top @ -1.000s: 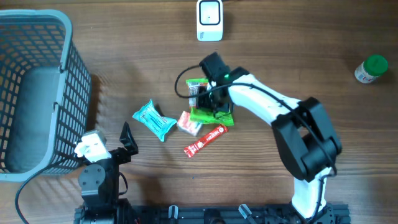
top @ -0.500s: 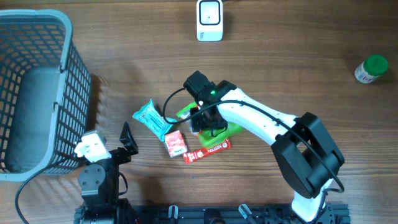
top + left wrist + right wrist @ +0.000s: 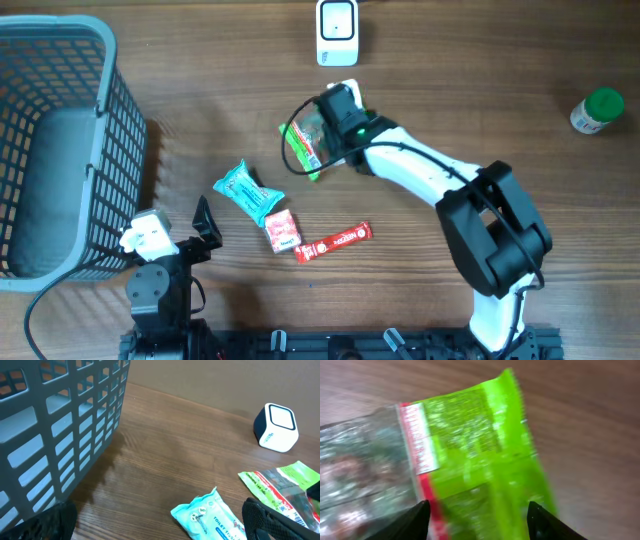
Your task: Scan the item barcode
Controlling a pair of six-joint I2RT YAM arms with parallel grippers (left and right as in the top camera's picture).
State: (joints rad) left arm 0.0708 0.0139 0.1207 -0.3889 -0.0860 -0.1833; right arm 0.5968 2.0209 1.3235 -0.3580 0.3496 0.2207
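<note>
The robot's right gripper needs to take the snack packet (image 3: pixel 282 485) by its wide green end (image 3: pixel 307 478), so that the barcode stays uncovered to be shown to the scanner.
The item is a green and clear snack packet (image 3: pixel 305 145) lying tilted on the wooden table, just below the white barcode scanner (image 3: pixel 337 32). My right gripper (image 3: pixel 324 132) is over its right end, fingers spread. In the right wrist view the packet (image 3: pixel 480 460) is blurred and spans the space between and beyond both dark fingertips, so the right gripper (image 3: pixel 480 520) is open with no grip on it. My left gripper (image 3: pixel 185 235) rests open at the front left. Its wrist view shows the packet (image 3: pixel 282 485) and the scanner (image 3: pixel 276 427) far off to the right.
A grey mesh basket (image 3: pixel 60 150) fills the left side. A teal tissue pack (image 3: pixel 248 192), a small red box (image 3: pixel 281 230) and a red bar (image 3: pixel 333 241) lie in front of the packet. A green-capped bottle (image 3: pixel 598 110) stands at the far right.
The right gripper went from shut to open and swung down-left, then back up towards the scanner. The green packet moved up with it. The red box and the red bar shifted.
</note>
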